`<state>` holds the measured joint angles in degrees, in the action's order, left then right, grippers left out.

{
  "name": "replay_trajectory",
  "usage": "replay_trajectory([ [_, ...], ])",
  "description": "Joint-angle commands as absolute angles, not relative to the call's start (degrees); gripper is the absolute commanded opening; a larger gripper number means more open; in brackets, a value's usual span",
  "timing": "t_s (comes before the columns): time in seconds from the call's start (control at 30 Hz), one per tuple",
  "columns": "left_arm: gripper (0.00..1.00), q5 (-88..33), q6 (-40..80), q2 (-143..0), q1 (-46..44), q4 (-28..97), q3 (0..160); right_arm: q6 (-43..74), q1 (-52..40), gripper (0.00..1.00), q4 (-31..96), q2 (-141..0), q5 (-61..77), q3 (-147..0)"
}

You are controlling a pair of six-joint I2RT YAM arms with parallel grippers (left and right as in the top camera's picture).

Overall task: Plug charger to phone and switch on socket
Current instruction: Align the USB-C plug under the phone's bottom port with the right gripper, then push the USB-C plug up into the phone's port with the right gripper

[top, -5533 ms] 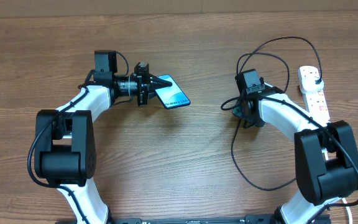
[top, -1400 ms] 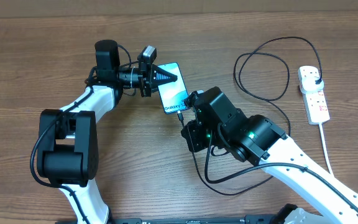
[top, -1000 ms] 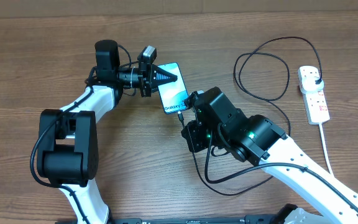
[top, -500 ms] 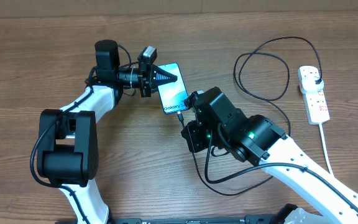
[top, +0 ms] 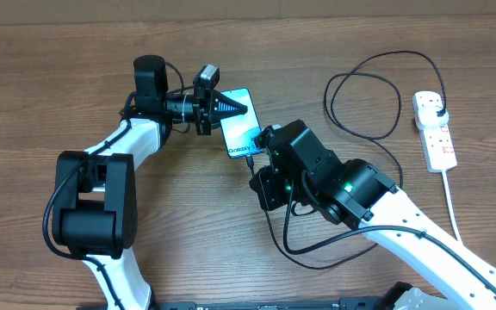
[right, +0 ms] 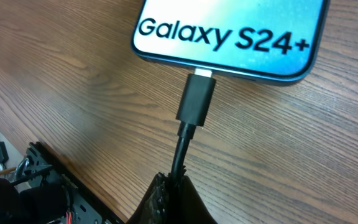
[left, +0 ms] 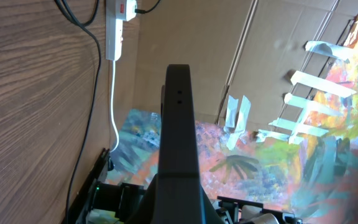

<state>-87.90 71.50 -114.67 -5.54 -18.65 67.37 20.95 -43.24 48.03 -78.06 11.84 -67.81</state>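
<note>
The connector (right: pixel 196 99) would stay, its metal tip square in the phone's port: my right gripper should open.
The phone (top: pixel 241 126) is held up above the wooden table with its cyan screen lit; the right wrist view shows its "Galaxy S24+" end (right: pixel 229 31). My right gripper (top: pixel 254 170) is shut on the charger's thin black cable (right: pixel 180 149) just behind the connector (right: pixel 196 99). The connector's metal tip sits in the port in the phone's edge. My left gripper (top: pixel 241 108) is shut on the phone's far end; the phone shows edge-on in the left wrist view. The socket (top: pixel 434 131) lies at the far right with a white plug (top: pixel 437 105) in it.
The black cable loops over the table between the phone and the socket. The socket's thick white cord (top: pixel 451 207) runs toward the front right edge. The socket also shows in the left wrist view (left: pixel 113 28), with a cardboard wall behind.
Since 5.5 s ago my right arm has come from the right side to the phone with the cable. Over the last second my left gripper has shifted slightly right.
</note>
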Motion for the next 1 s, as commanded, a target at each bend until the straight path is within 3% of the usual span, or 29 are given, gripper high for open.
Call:
replay_trajectory([
  [0.0, 0.04, -90.52, 70.61, -114.54, -6.09, -18.72, 68.20, 20.58, -43.44, 0.04, 46.54, -77.65, 10.31, -67.77],
  [0.17, 0.04, -90.52, 68.86, -114.54, -6.09, -18.74, 68.20, 20.58, -43.38, 0.10, 46.61, -77.67, 9.89, -67.77],
  [0.47, 0.04, -90.39, 62.72, -114.54, -6.07, -18.74, 68.20, 20.58, -43.40, 0.48, 48.07, -77.67, 9.91, -67.77],
  [0.63, 0.04, -89.82, 59.88, -114.54, -6.07, -18.74, 68.20, 19.46, -43.44, 0.49, 47.00, -79.48, 8.56, -67.77],
  [0.77, 0.04, -89.84, 59.29, -114.54, -6.07, -18.74, 68.20, 19.51, -43.46, 0.34, 47.37, -82.11, 8.60, -67.77],
  [0.9, 0.04, -89.82, 59.29, -114.54, -6.04, -18.74, 68.20, 19.49, -43.46, 0.29, 46.78, -82.81, 8.56, -67.77],
  [0.97, 0.04, -89.84, 59.05, -114.54, -6.04, -18.76, 68.20, 19.49, -43.44, 0.21, 46.46, -83.66, 7.73, -67.77],
])
